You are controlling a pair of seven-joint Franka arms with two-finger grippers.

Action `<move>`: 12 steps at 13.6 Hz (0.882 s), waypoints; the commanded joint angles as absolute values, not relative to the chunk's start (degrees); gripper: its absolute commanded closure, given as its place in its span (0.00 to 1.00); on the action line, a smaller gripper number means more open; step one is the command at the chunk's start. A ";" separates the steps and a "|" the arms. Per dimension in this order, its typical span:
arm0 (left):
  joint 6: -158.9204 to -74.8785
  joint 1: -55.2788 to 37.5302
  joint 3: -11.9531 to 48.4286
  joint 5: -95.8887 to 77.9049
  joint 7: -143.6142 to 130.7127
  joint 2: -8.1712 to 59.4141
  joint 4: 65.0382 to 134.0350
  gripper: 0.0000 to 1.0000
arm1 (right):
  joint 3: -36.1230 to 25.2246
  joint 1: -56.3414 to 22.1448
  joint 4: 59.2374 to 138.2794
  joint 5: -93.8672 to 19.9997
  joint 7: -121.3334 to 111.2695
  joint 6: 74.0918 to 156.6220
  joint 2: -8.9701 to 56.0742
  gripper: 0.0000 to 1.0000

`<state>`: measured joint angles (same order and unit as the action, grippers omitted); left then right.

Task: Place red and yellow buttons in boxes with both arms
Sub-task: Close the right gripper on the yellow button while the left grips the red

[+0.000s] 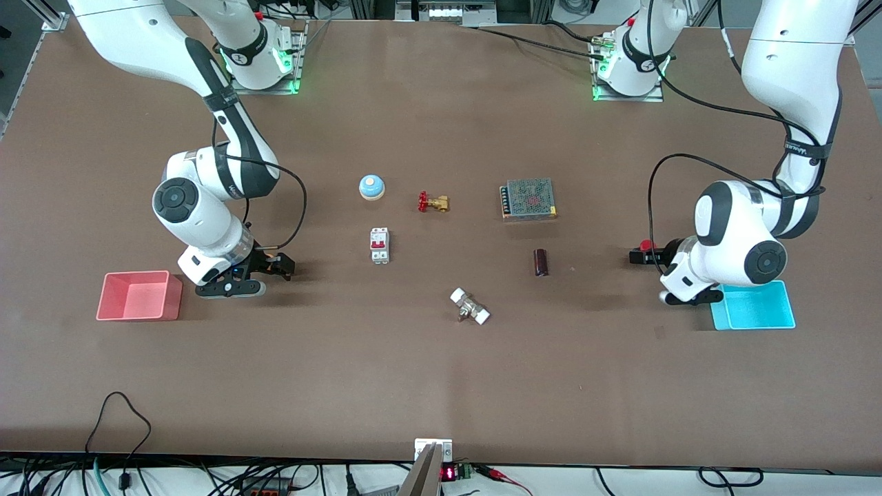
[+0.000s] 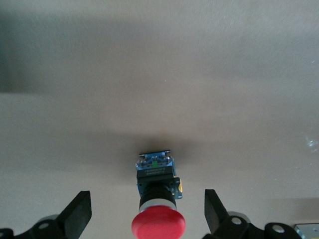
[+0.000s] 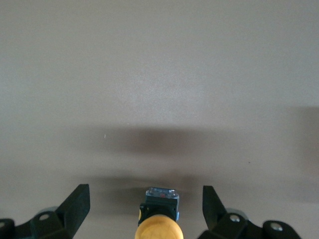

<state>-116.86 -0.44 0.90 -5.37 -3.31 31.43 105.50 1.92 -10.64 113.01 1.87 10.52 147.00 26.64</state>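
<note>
The yellow button is to go in the pink box, so the right gripper will next grab it by its black body (image 3: 158, 205).
The red button (image 2: 158, 225) stands upright on the table, between the spread fingers of my left gripper (image 2: 147, 198), and neither finger touches it. Its red cap shows by the left gripper (image 1: 639, 257) in the front view (image 1: 645, 244), beside the cyan box (image 1: 758, 308). The yellow button (image 3: 159, 221) stands upright, cap up, between the open fingers of my right gripper (image 3: 145, 193), untouched. In the front view the right gripper (image 1: 279, 265) is low at the table beside the pink box (image 1: 138, 296) and hides the yellow button.
Mid-table stand a blue-and-white bell (image 1: 371, 187), a brass valve (image 1: 433, 202), a mesh-topped power supply (image 1: 528, 199), a white circuit breaker (image 1: 380, 245), a dark cylinder (image 1: 541, 262) and a white fitting (image 1: 470, 306).
</note>
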 commanded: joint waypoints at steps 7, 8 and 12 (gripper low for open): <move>-117.77 -1.85 0.79 -6.33 -5.71 29.18 109.95 0.01 | 1.93 -9.67 120.06 2.72 9.14 153.02 25.49 0.00; -117.77 -1.93 0.79 -6.42 -5.71 29.18 109.95 0.07 | 1.93 -9.67 120.15 2.72 9.05 153.02 25.40 0.01; -117.34 -1.67 0.88 -6.42 -5.45 29.09 109.78 0.52 | 1.93 -9.67 120.06 2.73 8.96 152.58 25.49 0.19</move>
